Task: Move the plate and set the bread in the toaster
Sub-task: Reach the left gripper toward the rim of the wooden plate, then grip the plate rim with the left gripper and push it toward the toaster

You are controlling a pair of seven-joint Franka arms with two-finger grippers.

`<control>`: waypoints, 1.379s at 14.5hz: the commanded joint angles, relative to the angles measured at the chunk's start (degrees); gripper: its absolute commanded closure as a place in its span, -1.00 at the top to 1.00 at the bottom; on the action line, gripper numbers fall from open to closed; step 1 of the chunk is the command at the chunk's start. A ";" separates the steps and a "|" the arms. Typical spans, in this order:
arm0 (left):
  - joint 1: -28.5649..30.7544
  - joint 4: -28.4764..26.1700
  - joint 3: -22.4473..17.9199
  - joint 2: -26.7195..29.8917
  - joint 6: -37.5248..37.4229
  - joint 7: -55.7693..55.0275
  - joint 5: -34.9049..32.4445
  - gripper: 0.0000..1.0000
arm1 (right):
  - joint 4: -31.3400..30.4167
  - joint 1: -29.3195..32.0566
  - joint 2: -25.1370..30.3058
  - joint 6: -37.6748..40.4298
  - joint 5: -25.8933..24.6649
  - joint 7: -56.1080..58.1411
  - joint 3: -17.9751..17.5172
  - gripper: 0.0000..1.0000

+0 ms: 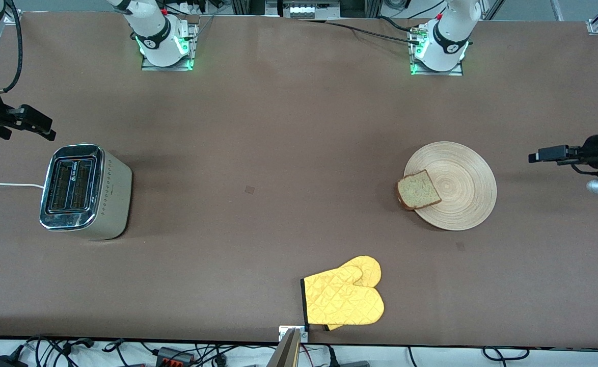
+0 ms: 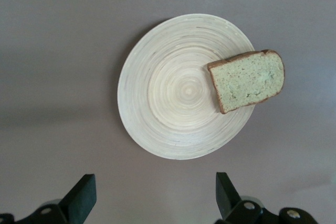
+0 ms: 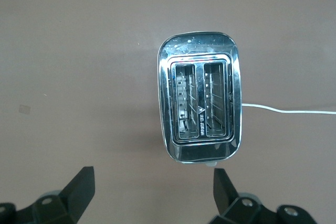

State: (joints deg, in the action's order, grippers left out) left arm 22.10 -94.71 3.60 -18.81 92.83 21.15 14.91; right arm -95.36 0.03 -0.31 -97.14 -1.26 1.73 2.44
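Observation:
I will next pick up the plate by its bread-free rim (image 1: 493,187) with my left gripper, to move the plate with the bread (image 1: 418,189) toward the toaster.
The light-wood plate (image 1: 457,186) lies toward the left arm's end of the table. The bread (image 1: 418,189) lies on the plate's rim, on the side toward the toaster, and overhangs it a little. Both show in the left wrist view: plate (image 2: 173,93), bread (image 2: 247,80). The toaster (image 1: 82,189) stands toward the right arm's end, slots up and empty, and also shows in the right wrist view (image 3: 200,104). My left gripper (image 1: 533,157) hangs open and empty in the air beside the plate. My right gripper (image 1: 49,133) hangs open and empty above the table beside the toaster.
A yellow oven mitt (image 1: 345,298) lies near the table's front edge, nearer to the front camera than the plate. The toaster's white cord (image 1: 3,184) runs off the table's end. A small tape mark (image 1: 249,189) sits mid-table.

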 commanded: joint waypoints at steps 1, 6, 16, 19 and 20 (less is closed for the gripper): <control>7.67 5.66 0.96 -12.09 -0.73 12.02 7.74 1.00 | -0.80 0.50 1.10 0.11 -0.15 0.55 -0.33 1.00; 9.89 6.91 0.88 -22.76 0.93 19.36 14.62 1.00 | -0.88 0.50 1.02 0.20 -0.15 0.55 -0.33 1.00; 8.48 2.43 1.76 -26.90 1.74 24.55 19.10 0.87 | -1.06 0.59 0.93 0.29 -0.15 0.55 -0.33 1.00; 8.57 1.73 1.85 -27.16 1.21 24.55 19.10 -0.02 | -1.06 0.50 0.84 0.03 -0.15 0.55 -0.33 1.00; 8.48 1.72 1.85 -27.07 1.12 24.55 19.10 -0.28 | -1.06 0.59 0.84 -0.15 -0.15 0.55 -0.33 1.00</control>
State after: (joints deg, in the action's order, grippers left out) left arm 30.62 -92.18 5.50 -46.41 94.43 44.17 32.61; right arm -95.50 0.05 -0.32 -97.12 -1.26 1.73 2.45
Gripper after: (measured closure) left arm 0.352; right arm 0.000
